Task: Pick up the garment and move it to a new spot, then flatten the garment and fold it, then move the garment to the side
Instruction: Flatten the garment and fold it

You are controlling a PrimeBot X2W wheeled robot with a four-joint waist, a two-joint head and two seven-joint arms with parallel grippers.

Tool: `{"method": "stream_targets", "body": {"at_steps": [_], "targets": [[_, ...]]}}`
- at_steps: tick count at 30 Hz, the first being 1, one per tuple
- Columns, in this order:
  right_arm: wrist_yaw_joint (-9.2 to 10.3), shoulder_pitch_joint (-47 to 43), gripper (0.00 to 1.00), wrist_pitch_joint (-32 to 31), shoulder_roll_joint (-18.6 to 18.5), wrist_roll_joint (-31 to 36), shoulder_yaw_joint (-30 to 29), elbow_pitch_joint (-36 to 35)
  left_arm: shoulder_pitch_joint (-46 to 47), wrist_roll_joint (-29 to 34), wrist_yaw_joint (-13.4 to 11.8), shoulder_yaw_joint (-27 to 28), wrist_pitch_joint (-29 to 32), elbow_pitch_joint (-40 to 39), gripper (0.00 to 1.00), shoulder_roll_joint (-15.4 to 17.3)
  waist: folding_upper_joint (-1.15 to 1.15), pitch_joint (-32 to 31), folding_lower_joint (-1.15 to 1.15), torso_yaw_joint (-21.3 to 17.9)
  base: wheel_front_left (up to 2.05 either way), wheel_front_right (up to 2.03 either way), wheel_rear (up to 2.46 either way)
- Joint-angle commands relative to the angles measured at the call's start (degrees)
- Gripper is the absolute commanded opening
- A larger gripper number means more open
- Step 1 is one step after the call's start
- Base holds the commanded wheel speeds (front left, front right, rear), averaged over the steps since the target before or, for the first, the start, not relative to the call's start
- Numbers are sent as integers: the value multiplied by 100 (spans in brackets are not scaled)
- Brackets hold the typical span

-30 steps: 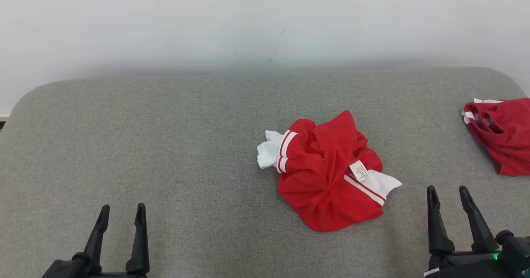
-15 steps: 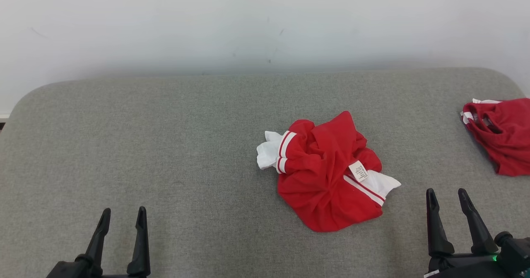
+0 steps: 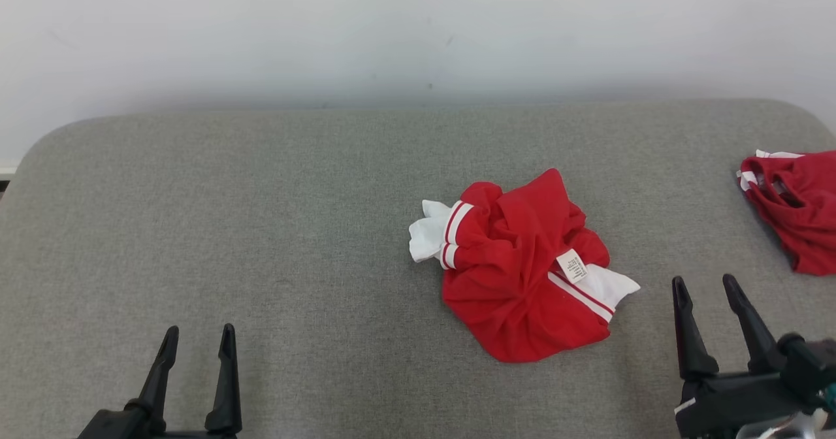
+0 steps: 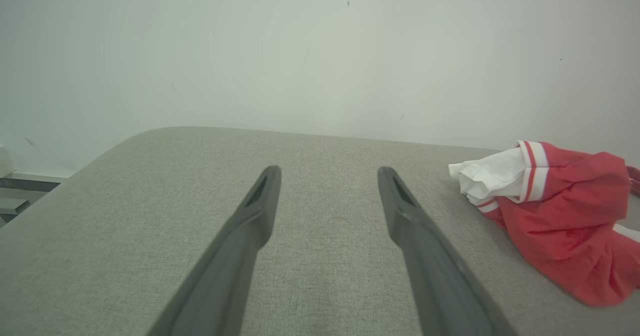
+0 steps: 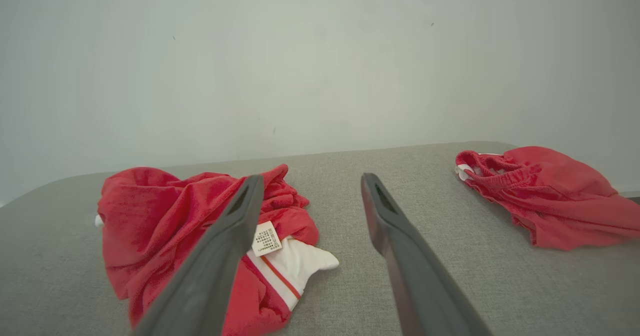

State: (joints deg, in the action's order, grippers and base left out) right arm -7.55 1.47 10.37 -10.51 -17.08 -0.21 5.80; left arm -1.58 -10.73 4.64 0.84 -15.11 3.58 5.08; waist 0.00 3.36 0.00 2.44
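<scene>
The garment [image 3: 521,282] needs to go to a new spot and be flattened. My right gripper should grab its white sleeve end [image 3: 614,286] next.
A crumpled red garment [image 3: 522,262] with white trim and a small white label lies bunched on the grey cushioned surface [image 3: 261,217], right of centre. From the left wrist it appears at the right as the garment [image 4: 565,216]; from the right wrist it is the heap [image 5: 165,221] at the left. My left gripper [image 3: 199,338] stands open at the lower left, well away from the cloth, with nothing between its fingers. My right gripper [image 3: 705,285] is open at the lower right, just right of the garment and not touching it.
A second red garment [image 3: 793,207] lies at the surface's right edge, also seen as a red garment [image 5: 540,196] at the right of the right wrist view. A pale wall [image 3: 418,34] rises behind the surface. The rounded left corner [image 4: 150,136] drops off.
The head camera shifted slightly, moving the whole scene. My right gripper has risen a little higher in view; the garment and the left gripper have not moved.
</scene>
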Motion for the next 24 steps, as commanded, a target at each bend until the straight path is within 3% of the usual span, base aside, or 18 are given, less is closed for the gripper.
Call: {"method": "stream_targets", "body": {"at_steps": [1, 11, 24], "targets": [[15, 90, 100, -13, -67, 17, 18, 48, 71, 8, 40, 8, -3, -6, 100, -17, 0, 62, 0, 33, 0, 0, 0], [15, 1264, 100, -194, -682, -109, 403, 1579, 396, 96, 72, -177, -3, 47, 100, -144, 0, 533, 0, 473, 0, 0, 0], [15, 1962, 100, 18, -799, -408, 978, 3536, 600, 68, 8, -219, -3, 49, 100, -205, 0, 877, 0, 938, 0, 0, 0]]}}
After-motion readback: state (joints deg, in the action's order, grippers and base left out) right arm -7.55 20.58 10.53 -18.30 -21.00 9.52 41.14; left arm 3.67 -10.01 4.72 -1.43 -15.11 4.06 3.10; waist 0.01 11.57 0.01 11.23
